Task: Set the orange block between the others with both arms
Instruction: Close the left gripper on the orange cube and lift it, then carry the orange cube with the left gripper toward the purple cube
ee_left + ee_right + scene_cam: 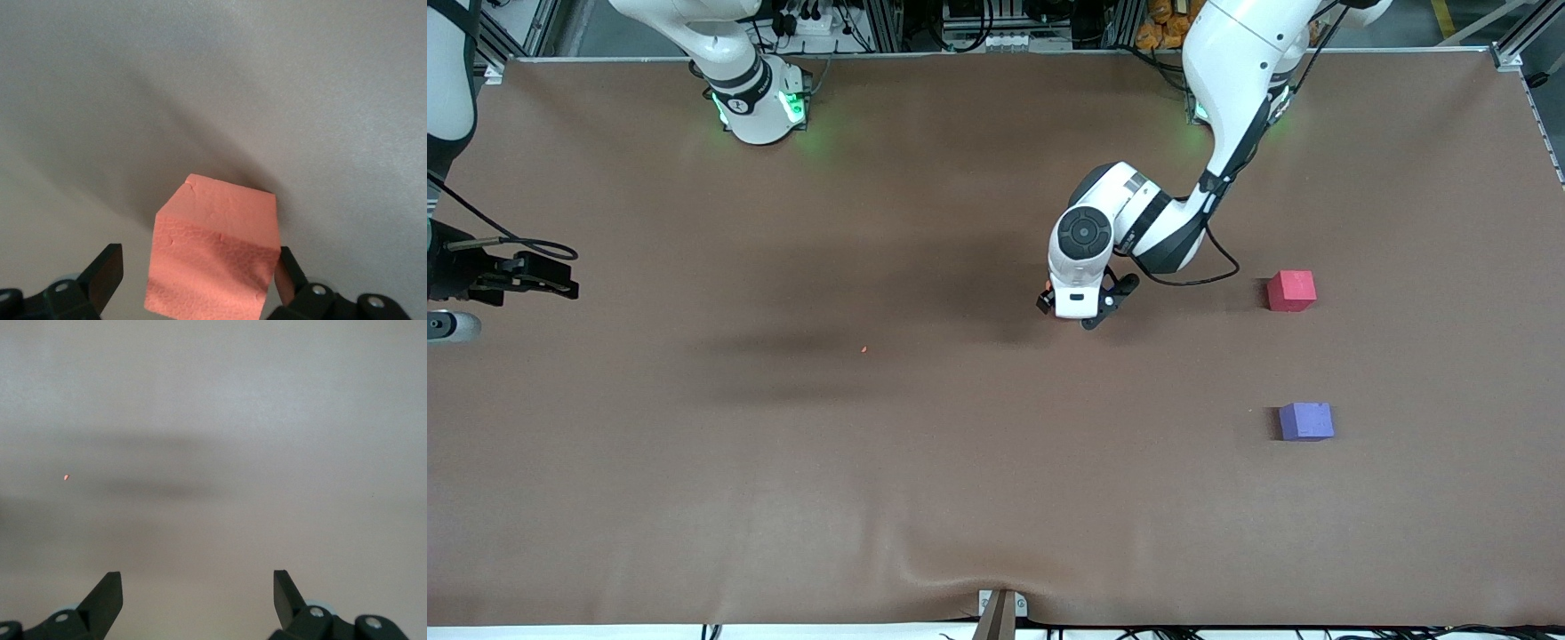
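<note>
My left gripper grabs the orange block by its opposite sides next, to set it between the pinkish-red cube and the purple-blue cube.
The orange block stands on the brown table between the fingers of my left gripper. That gripper is open: one finger touches the block's side, the other stands apart from it. In the front view the left gripper is low over the table's middle and covers the block. The pinkish-red cube and the purple-blue cube lie toward the left arm's end, the purple one nearer the camera, with a gap between them. My right gripper waits open and empty at the right arm's end.
A tiny orange crumb lies on the brown table cover between the two grippers. A bracket sits at the table's near edge. Cables and racks line the edge by the arm bases.
</note>
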Controlling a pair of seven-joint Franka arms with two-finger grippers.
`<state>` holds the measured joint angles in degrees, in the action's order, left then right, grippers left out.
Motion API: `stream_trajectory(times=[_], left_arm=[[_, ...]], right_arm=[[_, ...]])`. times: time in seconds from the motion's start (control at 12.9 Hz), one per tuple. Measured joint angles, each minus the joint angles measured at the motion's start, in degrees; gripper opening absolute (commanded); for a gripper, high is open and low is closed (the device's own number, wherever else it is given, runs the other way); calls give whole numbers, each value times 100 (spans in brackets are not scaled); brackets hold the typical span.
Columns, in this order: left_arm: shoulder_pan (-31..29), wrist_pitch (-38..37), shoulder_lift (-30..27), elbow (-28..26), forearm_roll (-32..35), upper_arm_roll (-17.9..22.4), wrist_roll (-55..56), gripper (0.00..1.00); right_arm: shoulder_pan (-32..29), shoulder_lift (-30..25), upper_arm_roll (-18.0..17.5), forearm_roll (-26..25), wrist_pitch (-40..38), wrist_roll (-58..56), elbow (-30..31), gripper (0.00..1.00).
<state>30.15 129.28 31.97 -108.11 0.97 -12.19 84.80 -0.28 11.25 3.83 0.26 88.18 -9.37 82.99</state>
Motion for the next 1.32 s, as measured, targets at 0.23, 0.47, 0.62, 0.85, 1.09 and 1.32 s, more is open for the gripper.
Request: stream_trajectory(times=[0.23, 0.47, 0.62, 0.85, 1.09, 1.32], left_arm=[[2, 2, 11, 2, 121, 0, 0, 0], [-5, 9, 9, 76, 160, 34, 0, 0], [-38, -1, 1, 299, 287, 130, 0, 0], [-385, -194, -27, 881, 529, 289, -1, 0], [-1139, -264, -34, 1218, 879, 303, -135, 0], [-1762, -334, -33, 1251, 1030, 310, -782, 0]], right_arm=[[17, -31, -26, 0, 0, 0, 1, 100], [129, -43, -44, -58, -30, 0, 1, 100], [152, -45, -44, -101, -49, 1, 1, 100], [153, -52, -39, -118, -121, 1, 1, 100], [157, -63, -42, -118, -127, 1, 0, 100], [160, -92, -42, -118, -132, 1, -1, 100]])
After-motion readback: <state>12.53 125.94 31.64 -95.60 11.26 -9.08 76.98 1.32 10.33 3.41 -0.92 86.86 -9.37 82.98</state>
